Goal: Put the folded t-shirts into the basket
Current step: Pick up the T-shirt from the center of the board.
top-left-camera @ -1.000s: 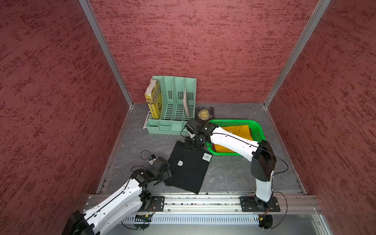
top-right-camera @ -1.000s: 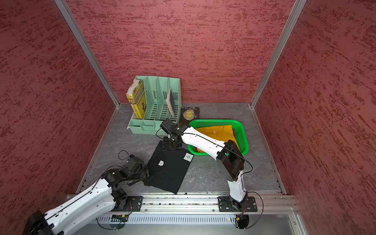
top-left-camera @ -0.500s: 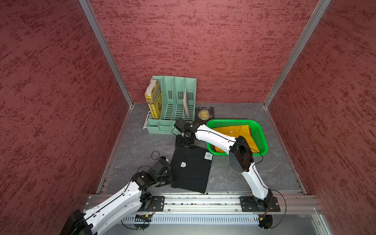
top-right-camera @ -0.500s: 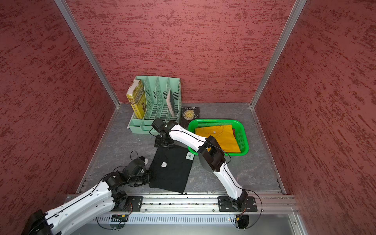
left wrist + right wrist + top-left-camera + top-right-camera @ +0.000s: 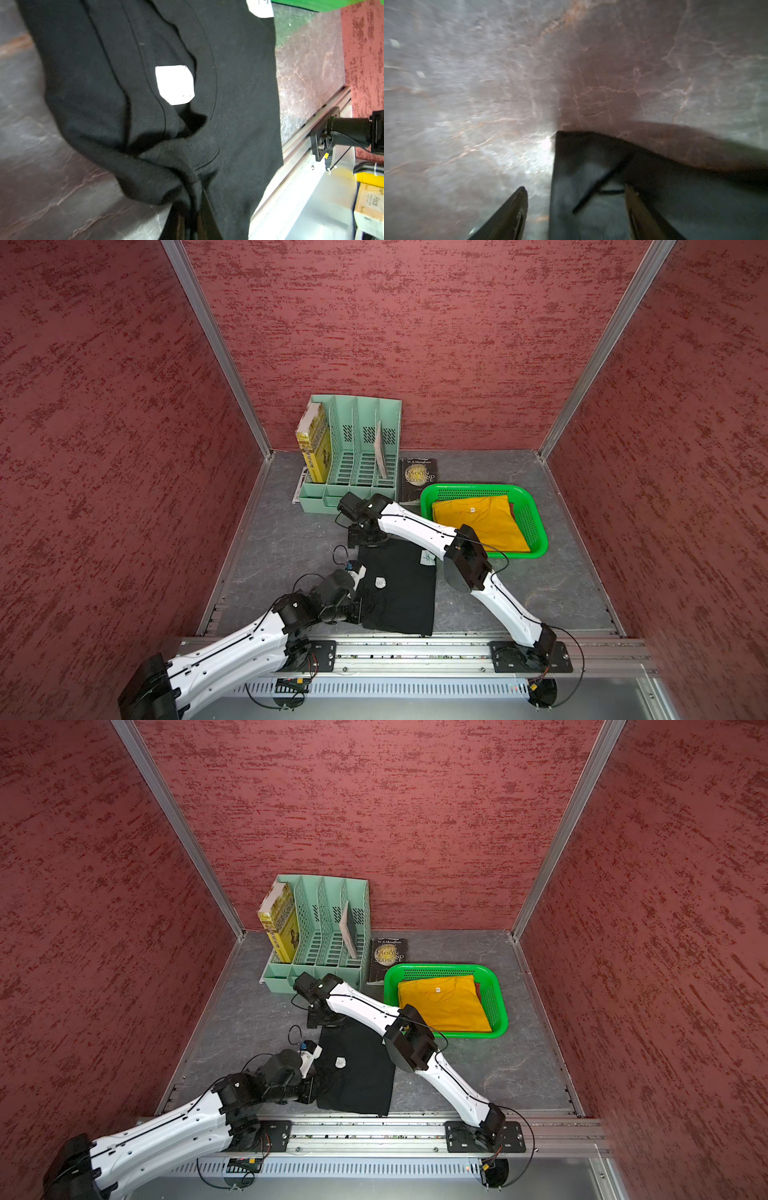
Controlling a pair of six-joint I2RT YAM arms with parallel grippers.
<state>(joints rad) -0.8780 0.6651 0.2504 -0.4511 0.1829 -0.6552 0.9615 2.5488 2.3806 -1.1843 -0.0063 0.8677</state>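
Observation:
The black t-shirt will go into the basket [image 5: 469,489], still folded, with both grippers. My right gripper will grip it by its far neck-side corner next.
A black folded t-shirt [image 5: 401,593] [image 5: 357,1073] lies flat near the front rail, with a white neck tag [image 5: 174,84]. My left gripper [image 5: 194,197] [image 5: 358,611] is shut on a bunched fold at the shirt's left edge. My right gripper [image 5: 575,188] [image 5: 368,541] stands open at the shirt's far corner [image 5: 591,166], one finger [image 5: 517,207] over bare table and the other over cloth. The green basket [image 5: 469,489] [image 5: 436,968] at the right holds a mustard yellow t-shirt [image 5: 478,522]. A dark red edge [image 5: 512,510] shows under it.
A mint-green file organizer [image 5: 357,456] with a yellow book [image 5: 313,443] stands at the back. A black paperback [image 5: 419,477] lies between it and the basket. The metal rail [image 5: 415,649] runs along the front edge, and red walls close in three sides.
My left gripper closed on the black shirt's left edge. My right arm swung from beside the basket to the shirt's far corner and its jaws widened. The shirt turned a little.

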